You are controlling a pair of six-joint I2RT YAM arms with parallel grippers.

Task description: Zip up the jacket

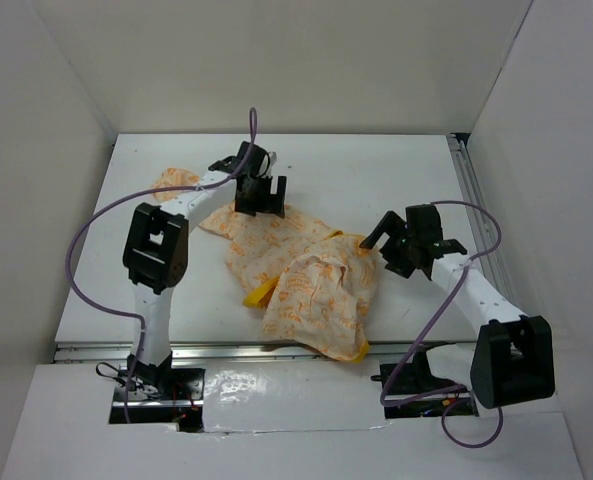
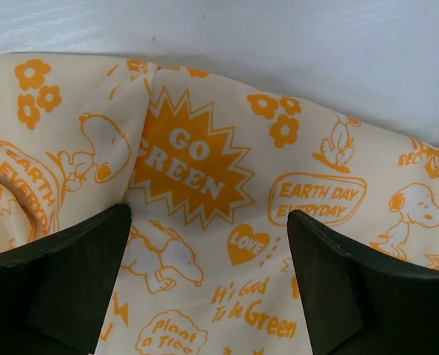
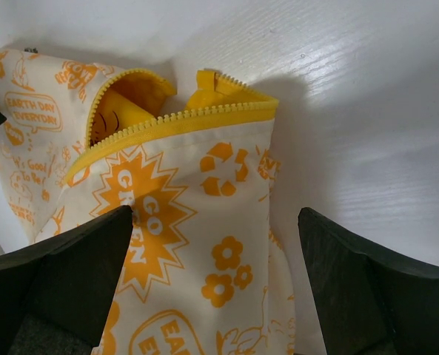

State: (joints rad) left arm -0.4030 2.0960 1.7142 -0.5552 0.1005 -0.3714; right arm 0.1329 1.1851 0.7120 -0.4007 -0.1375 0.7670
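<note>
My left gripper comes down next before it closes on the jacket, since the gripper's fingers are still above the flat, undented printed fabric.
The jacket lies crumpled in the middle of the white table, cream with orange print; yellow lining shows at its front left and bottom edge. My left gripper is open, hovering over the jacket's upper left part; its wrist view shows printed fabric between the spread fingers. My right gripper is open at the jacket's right edge. The right wrist view shows the jacket under the spread fingers, with the yellow zipper strip and an open fold of yellow lining ahead.
White walls enclose the table on three sides. A metal rail runs along the table's right edge. Purple cables loop from both arms. One sleeve spreads toward the far left behind the left arm.
</note>
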